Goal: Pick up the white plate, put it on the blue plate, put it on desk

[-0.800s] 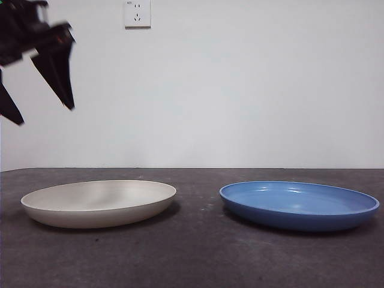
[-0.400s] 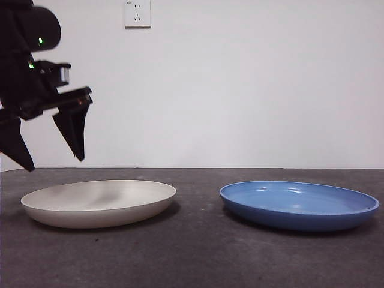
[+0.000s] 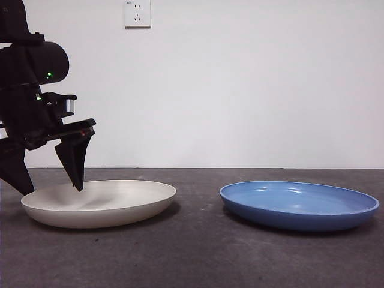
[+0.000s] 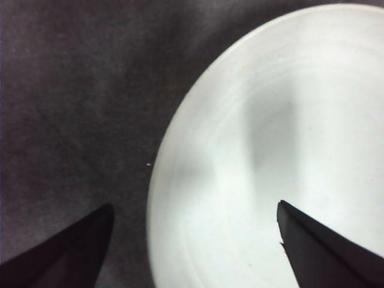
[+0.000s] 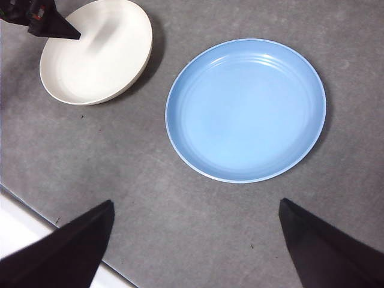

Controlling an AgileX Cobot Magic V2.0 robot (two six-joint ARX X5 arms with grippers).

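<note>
Next, my left gripper picks up the white plate by its thin rim (image 3: 37, 191) (image 4: 153, 204). The plate spreads far wider than my open fingers.
The white plate (image 3: 102, 203) lies on the desk (image 3: 198, 258) at the left, and the blue plate (image 3: 300, 205) lies apart from it at the right. My left gripper (image 3: 51, 189) is open and low over the white plate's left rim, one jaw tip inside the plate and the other outside it. In the left wrist view the white plate (image 4: 270, 144) has its rim running between the open left gripper (image 4: 195, 204). The right gripper (image 5: 195, 201) is open and empty, high above the desk, looking down on the blue plate (image 5: 246, 108) and the white plate (image 5: 96, 51).
A wall socket (image 3: 137, 13) sits on the white wall behind. The right wrist view shows the desk's edge (image 5: 24, 207) as a pale strip beside the right gripper. Bare desk lies between the two plates.
The left gripper has come down from the upper left, still open, until its jaws straddle the white plate's left rim. Neither plate has moved.
</note>
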